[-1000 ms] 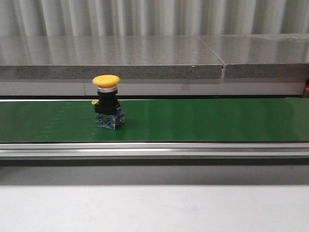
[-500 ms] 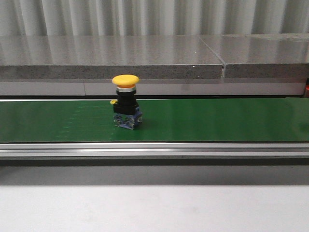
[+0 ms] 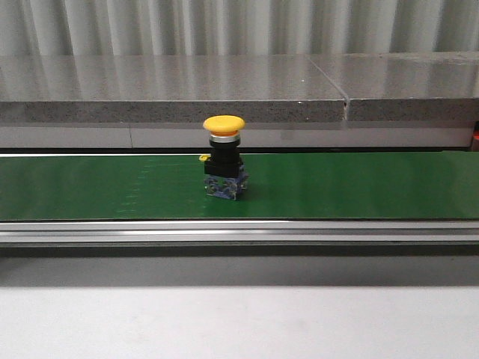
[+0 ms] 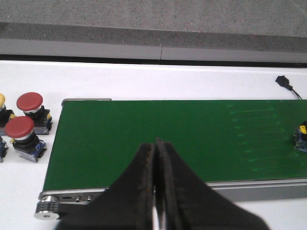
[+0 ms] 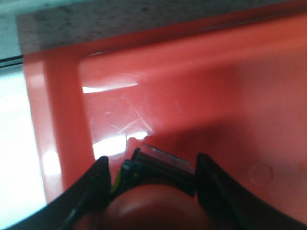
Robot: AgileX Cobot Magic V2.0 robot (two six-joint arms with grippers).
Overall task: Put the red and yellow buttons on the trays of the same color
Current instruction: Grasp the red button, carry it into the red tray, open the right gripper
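The red button's base (image 5: 156, 164) meets the bottom of the red tray and the red button would stand, so it is time for my right gripper to open.
A yellow button (image 3: 224, 161) stands upright on the green belt (image 3: 359, 183), a little left of the middle in the front view. Neither gripper shows in that view. In the left wrist view my left gripper (image 4: 156, 143) is shut and empty above the belt's near edge. The yellow button's base (image 4: 302, 136) peeks in far along the belt. Two red buttons (image 4: 29, 101) (image 4: 19, 127) stand on the white table beside the belt's end. My right gripper (image 5: 151, 160) is shut on a red button (image 5: 153, 206), low over the floor of the red tray (image 5: 192, 86). No yellow tray shows.
A grey stone ledge (image 3: 224, 93) runs behind the belt, and a metal rail (image 3: 239, 230) lines its front. A sliver of another yellow button (image 4: 1, 100) shows beside the red ones. A small black connector (image 4: 284, 81) lies on the white table beyond the belt.
The yellow button has travelled to the right along the belt, staying upright.
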